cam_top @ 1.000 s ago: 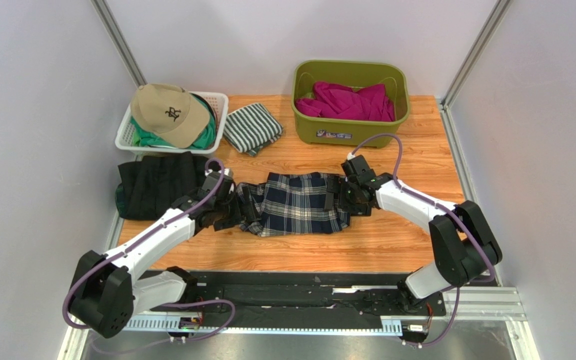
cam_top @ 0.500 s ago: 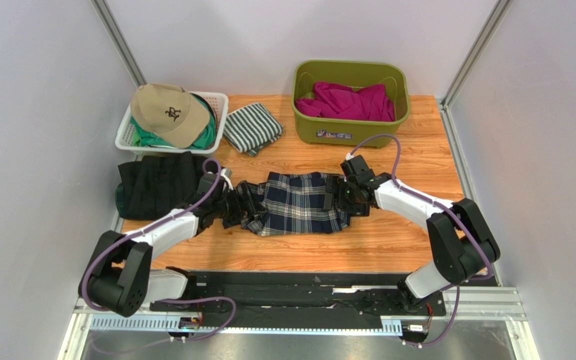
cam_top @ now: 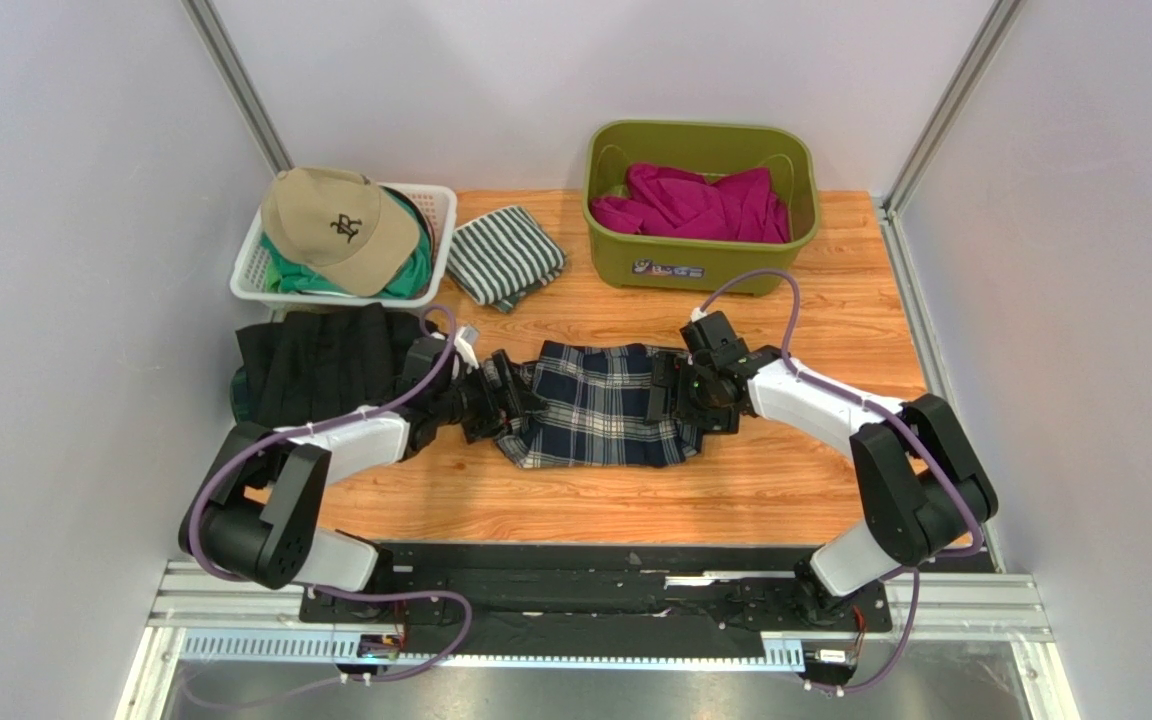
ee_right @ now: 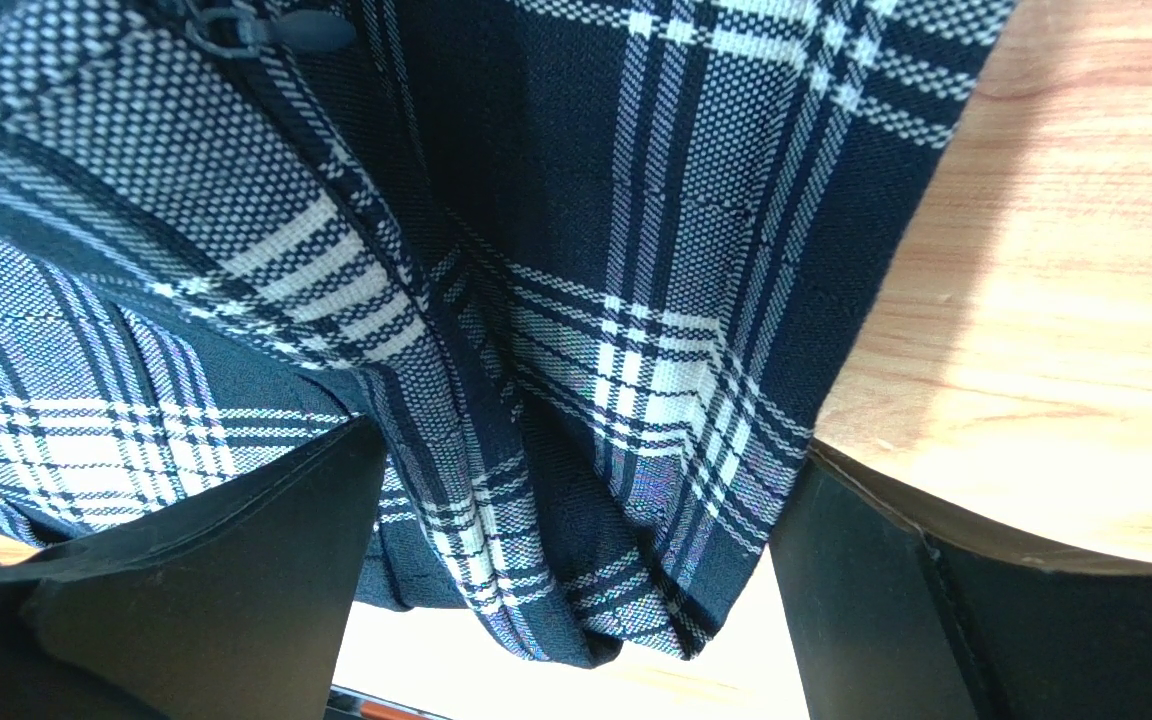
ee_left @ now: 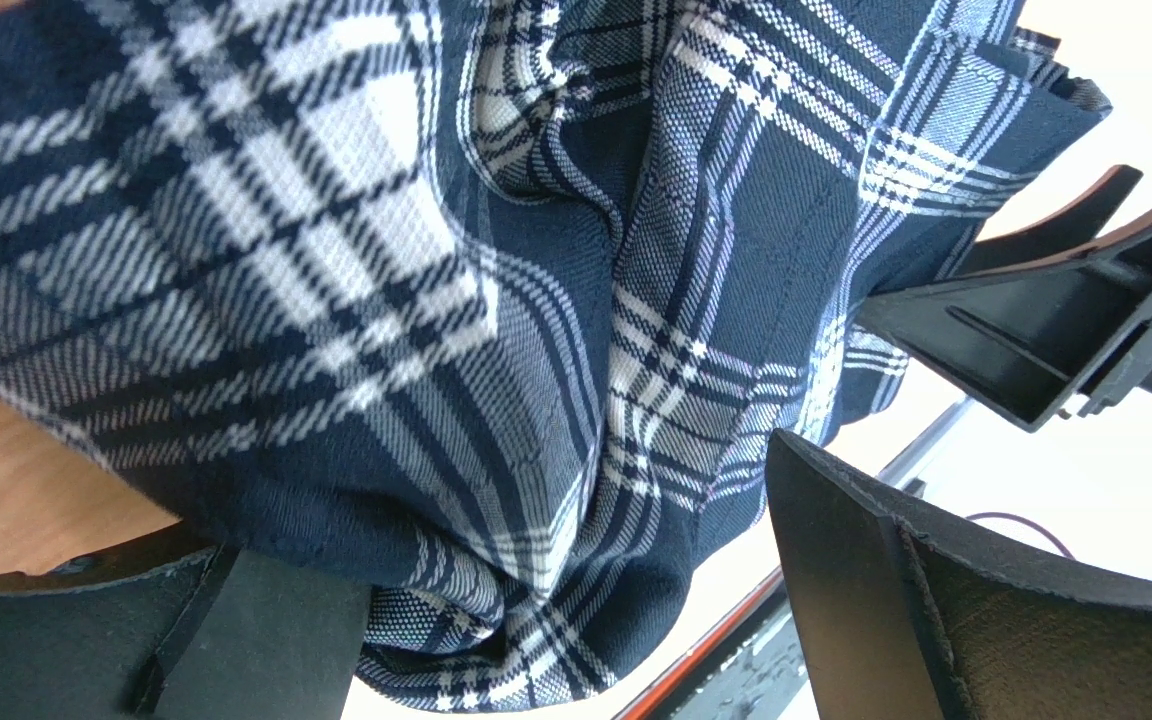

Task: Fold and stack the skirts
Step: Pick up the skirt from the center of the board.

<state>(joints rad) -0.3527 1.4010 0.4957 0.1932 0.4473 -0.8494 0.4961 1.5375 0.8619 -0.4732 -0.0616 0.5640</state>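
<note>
My left gripper grabs the plaid skirt's bunched edge [cam_top: 519, 405] [ee_left: 525, 588] next, opposite my right gripper, to stack the skirt spread on the dark skirt.
The navy-white-grey plaid skirt [cam_top: 597, 405] lies mid-table, its left edge bunched up. My left gripper [cam_top: 500, 408] is at that bunched left edge and my right gripper [cam_top: 683, 393] at the right edge. In the left wrist view, plaid skirt folds [ee_left: 537, 300] hang between the wide-apart fingers [ee_left: 898, 600] of the open left gripper [ee_left: 582, 615]. The right wrist view shows the plaid skirt's edge [ee_right: 612, 375] between the spread fingers [ee_right: 207, 585] of the open right gripper [ee_right: 567, 585], with gaps on both sides. Dark folded skirt cloth [cam_top: 319, 368] rests at the left.
A white basket [cam_top: 440, 210] at the back left holds a tan cap [cam_top: 334, 225] over green cloth. A green-and-white striped folded cloth [cam_top: 504, 255] lies beside it. A green bin [cam_top: 695, 255] with magenta cloth stands at the back. Grey walls close in both sides.
My left arm has slid to the right, pushing the plaid skirt's left edge inward and bunching it. The right arm has hardly moved. Both grippers stay open.
</note>
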